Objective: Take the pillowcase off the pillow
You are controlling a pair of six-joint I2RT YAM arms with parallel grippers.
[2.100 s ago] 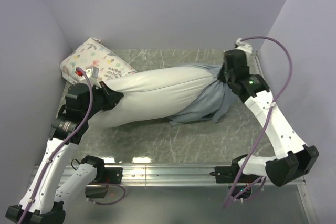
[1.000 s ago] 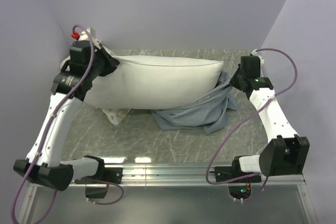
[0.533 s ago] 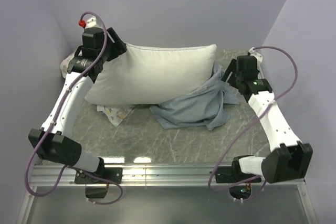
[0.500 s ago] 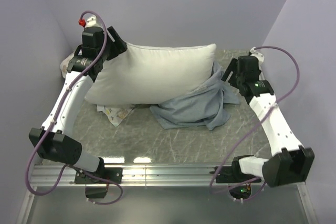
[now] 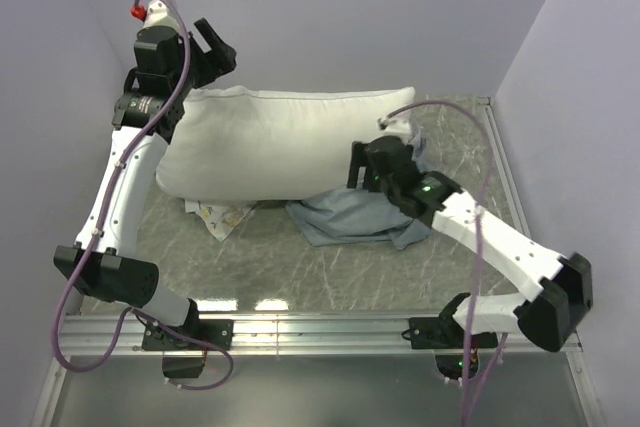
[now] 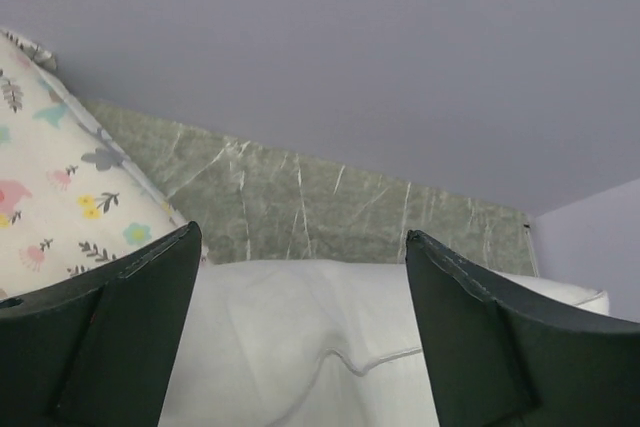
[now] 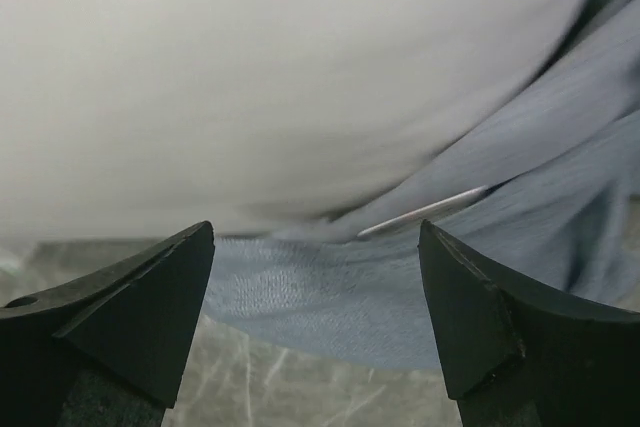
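Observation:
My right fingers must go down about 9 cm and about 2 cm to the left to reach the pillowcase's fold before closing.
The plump white pillow (image 5: 280, 142) lies bare across the back of the table, with its right end resting on the crumpled blue-grey pillowcase (image 5: 350, 219). My left gripper (image 5: 222, 47) hangs open above the pillow's left corner and touches nothing. In the left wrist view the pillow (image 6: 330, 347) shows below the left gripper (image 6: 302, 232). My right gripper (image 5: 355, 172) is open, low over the pillowcase at the pillow's front right edge. The right wrist view shows the pillowcase (image 7: 330, 287) and the pillow (image 7: 250, 77) ahead of the right gripper (image 7: 316, 227), with nothing between its fingers.
A floral-print pillow (image 6: 50, 197) sits behind the pillow's left end, and a printed corner (image 5: 218, 215) peeks from under its front. Grey walls close off the back and both sides of the marble table (image 5: 300, 267). A metal rail (image 5: 320, 325) runs along the near edge.
Both grippers have opened. The left let go of the pillow's corner and rose. The right released the pillowcase and swung left toward the pillow. The pillow has settled lower.

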